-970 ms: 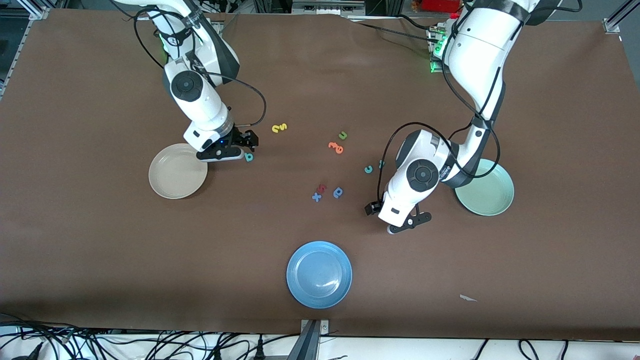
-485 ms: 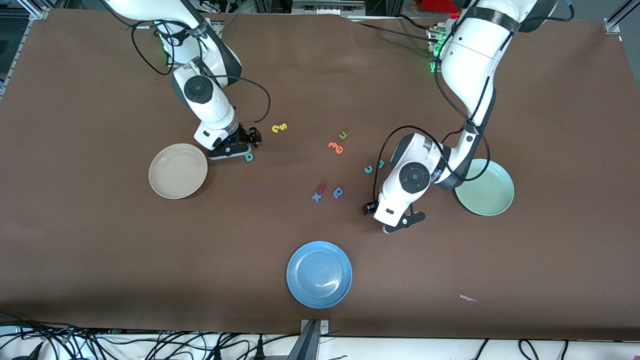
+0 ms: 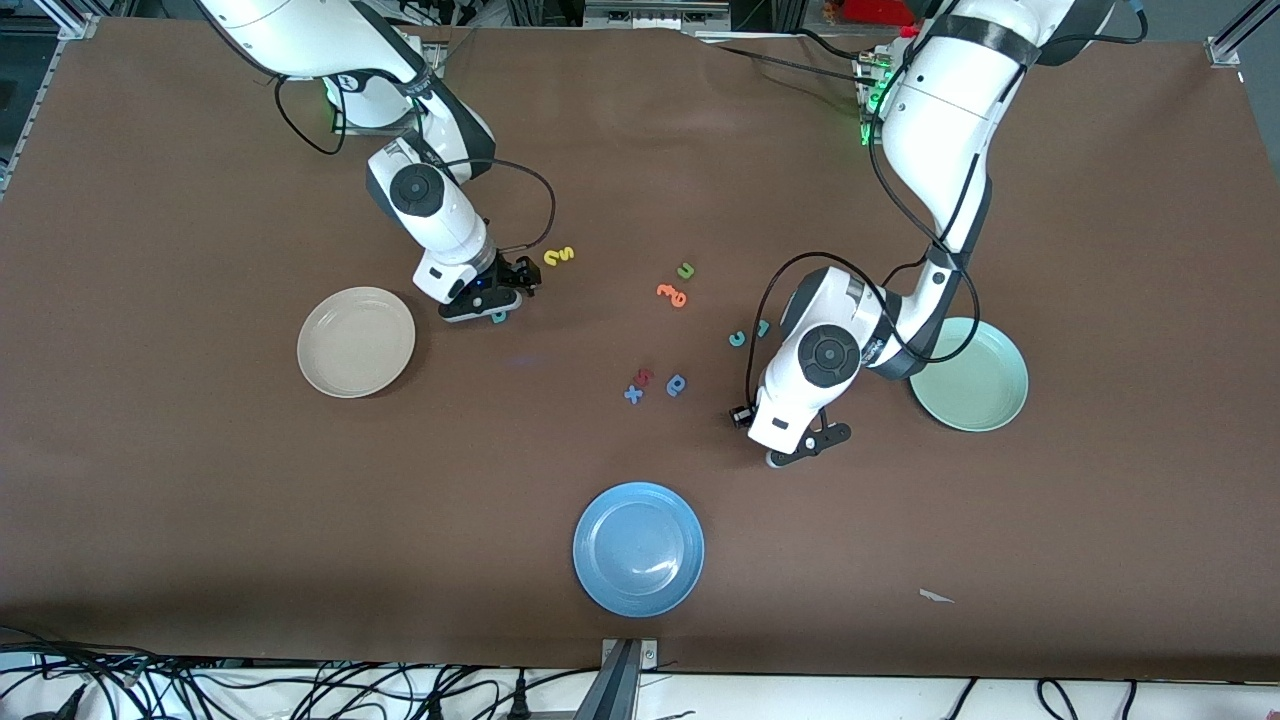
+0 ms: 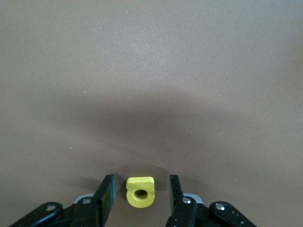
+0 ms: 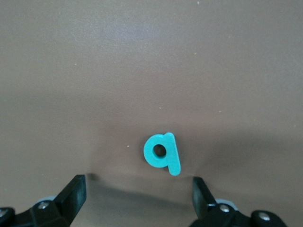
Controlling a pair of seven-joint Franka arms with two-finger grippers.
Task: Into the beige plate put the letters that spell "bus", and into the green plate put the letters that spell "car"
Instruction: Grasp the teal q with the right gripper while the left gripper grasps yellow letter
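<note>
The teal "b" will start the word "bus" in the beige plate, so my right gripper should grip it next across its round loop and straight stem [image 5: 165,152].
My left gripper [image 3: 803,450] is low on the table between the blue plate and the green plate [image 3: 969,374]. In the left wrist view a yellow "a" [image 4: 140,193] lies flat between the fingers of my left gripper [image 4: 141,182], with a gap on each side. My right gripper [image 3: 492,300] is open beside the beige plate [image 3: 356,342], just over the teal "b" [image 3: 498,317]. In the right wrist view the teal "b" [image 5: 162,152] lies ahead of my wide-open right gripper [image 5: 139,182]. A yellow "s" [image 3: 559,256], a teal "c" [image 3: 737,339] and a teal "r" [image 3: 763,327] lie loose. All three plates hold nothing.
An olive "u" [image 3: 686,270] and an orange letter [image 3: 673,294] lie mid-table. A blue "x" [image 3: 633,394], a red letter [image 3: 645,376] and a blue "a"-like letter [image 3: 677,384] lie nearer the camera. The blue plate [image 3: 638,548] sits nearest the camera.
My right gripper has slid away from the beige plate's edge toward the left arm's end, onto the teal "b". My left gripper's fingers have narrowed around the yellow "a".
</note>
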